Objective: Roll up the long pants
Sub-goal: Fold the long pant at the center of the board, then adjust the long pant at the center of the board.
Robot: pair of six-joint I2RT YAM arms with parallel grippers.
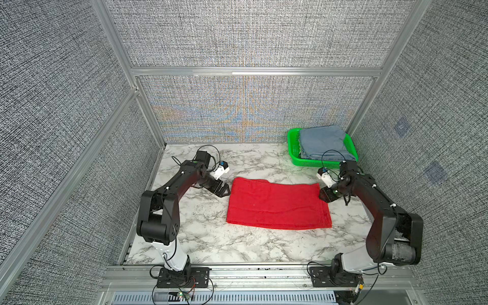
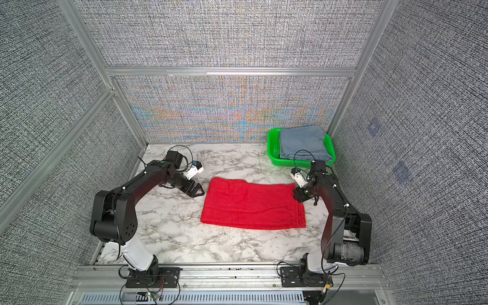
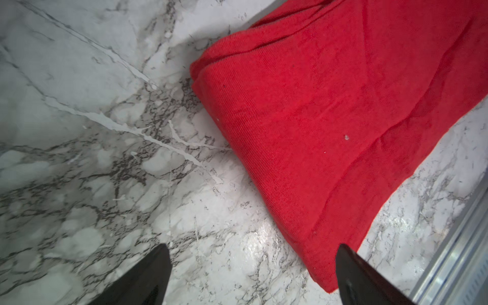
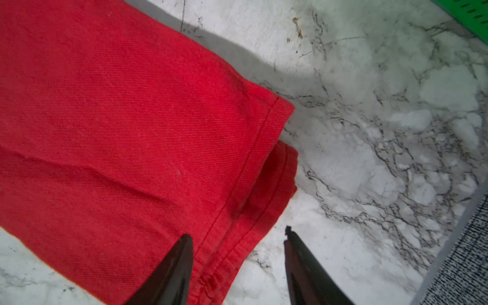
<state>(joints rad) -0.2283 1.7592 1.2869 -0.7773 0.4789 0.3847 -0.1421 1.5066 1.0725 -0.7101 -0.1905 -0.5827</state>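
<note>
My left gripper takes hold of the long pants' folded edge by its far corner, opposite the hem, next, to turn them for rolling.
The long pants lie folded into a flat red rectangle on the middle of the marble table. My left gripper hovers just off their far left corner, open wide. In the left wrist view it has bare marble between its fingers, and the pants' folded edge reaches one fingertip. My right gripper is at the far right corner, open. The right wrist view shows it straddling the stitched hem of the pants, one finger over cloth and one over marble.
A green basket stands at the back right holding a folded blue-grey garment, close behind my right arm. Grey fabric walls with aluminium posts enclose the table. A metal rail runs along the front edge.
</note>
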